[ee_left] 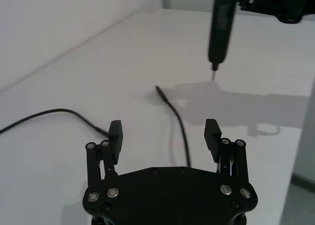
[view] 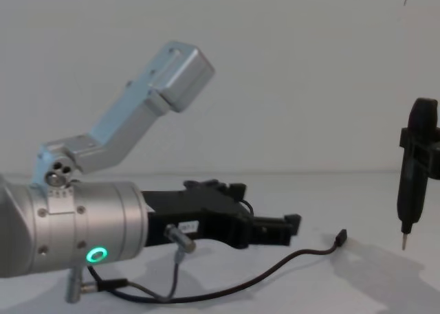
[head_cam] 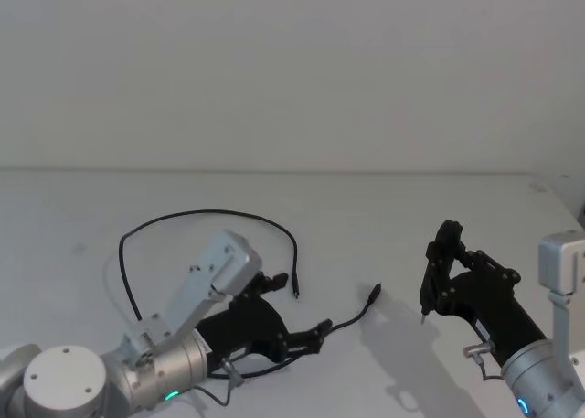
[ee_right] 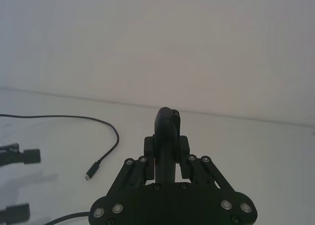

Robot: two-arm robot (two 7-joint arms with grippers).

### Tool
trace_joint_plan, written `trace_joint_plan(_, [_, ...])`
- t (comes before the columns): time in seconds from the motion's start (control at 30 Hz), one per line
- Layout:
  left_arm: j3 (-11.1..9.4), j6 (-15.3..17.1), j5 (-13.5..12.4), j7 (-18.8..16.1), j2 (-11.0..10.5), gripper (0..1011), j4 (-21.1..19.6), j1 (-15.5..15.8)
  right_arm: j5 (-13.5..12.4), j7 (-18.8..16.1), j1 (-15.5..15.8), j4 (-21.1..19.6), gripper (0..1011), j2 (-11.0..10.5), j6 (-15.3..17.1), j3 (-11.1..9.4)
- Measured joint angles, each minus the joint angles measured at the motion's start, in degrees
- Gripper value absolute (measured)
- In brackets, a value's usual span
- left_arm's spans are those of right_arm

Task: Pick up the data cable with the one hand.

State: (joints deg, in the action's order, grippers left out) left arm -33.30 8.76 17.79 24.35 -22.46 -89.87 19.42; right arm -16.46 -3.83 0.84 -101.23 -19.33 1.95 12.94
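Observation:
The left gripper will next grab the black cord just behind its plug [view: 302, 252] [ee_left: 182, 129] to pick up the data cable.
The data cable [head_cam: 210, 213] is a long thin black line looped on the white table. One plug [head_cam: 295, 292] lies beside my left arm and the other plug [head_cam: 374, 294] lies further right. My left gripper [ee_left: 164, 131] is open and low over the table, black and flat-fingered, on a silver cylinder with a green light ring [view: 96, 253]. A stretch of the cable [ee_left: 181, 131] runs on the table between its fingers, untouched. My right gripper [head_cam: 439, 262] is off to the right, shut on a slim upright black tool [ee_left: 219, 28] with a pale tip.
The white table [head_cam: 73, 208] meets a plain wall at the back. Its right edge [ee_left: 301, 136] is close behind the right arm. A short dark lead with a silver plug [view: 180, 240] hangs from my left wrist.

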Motion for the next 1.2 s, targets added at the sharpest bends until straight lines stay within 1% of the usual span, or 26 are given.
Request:
trace_joint_plan(0.03, [-0.41, 0.15, 0.00, 0.73, 0.31, 1001, 0.62, 0.42, 0.00, 0.00, 0.00, 0.00, 279, 0.00, 0.00, 0.00])
trace_joint_plan(0.33, [-2.08, 1.26, -0.03, 3.50, 1.61, 1001, 3.04, 2.08, 0.00, 0.00, 0.00, 0.00, 279, 0.00, 0.00, 0.00])
trace_joint_plan(0.7, [-3.30, 2.97, -0.66, 4.22, 2.98, 1001, 5.10, 2.91, 0.00, 0.00, 0.00, 0.00, 279, 0.00, 0.00, 0.00])
trace_joint_plan(0.83, [-3.45, 3.32, -0.94, 4.07, 3.56, 935, 5.69, 3.03, 0.00, 0.00, 0.00, 0.00, 279, 0.00, 0.00, 0.00])
trace_joint_plan(0.87, [-3.47, 3.38, -1.00, 4.00, 3.67, 895, 5.81, 3.06, 0.00, 0.00, 0.00, 0.00, 279, 0.00, 0.00, 0.00])
trace_joint_plan(0.93, [-3.51, 3.60, -1.14, 3.81, 4.09, 864, 6.15, 3.16, 0.00, 0.00, 0.00, 0.00, 279, 0.00, 0.00, 0.00])
trace_joint_plan(1.0, [-3.55, 3.82, -1.26, 3.72, 4.48, 796, 6.45, 3.28, 0.00, 0.00, 0.00, 0.00, 279, 0.00, 0.00, 0.00])
trace_joint_plan(1.07, [-3.57, 4.00, -1.36, 3.69, 4.67, 766, 6.62, 3.39, 0.00, 0.00, 0.00, 0.00, 279, 0.00, 0.00, 0.00])
trace_joint_plan(1.1, [-3.60, 4.08, -1.41, 3.69, 4.80, 712, 6.71, 3.42, 0.00, 0.00, 0.00, 0.00, 279, 0.00, 0.00, 0.00])
trace_joint_plan(1.13, [-3.62, 4.18, -1.47, 3.69, 4.88, 712, 6.79, 3.45, 0.00, 0.00, 0.00, 0.00, 279, 0.00, 0.00, 0.00])
trace_joint_plan(1.2, [-3.73, 4.48, -1.65, 3.70, 5.13, 628, 7.01, 3.59, 0.00, 0.00, 0.00, 0.00, 279, 0.00, 0.00, 0.00])
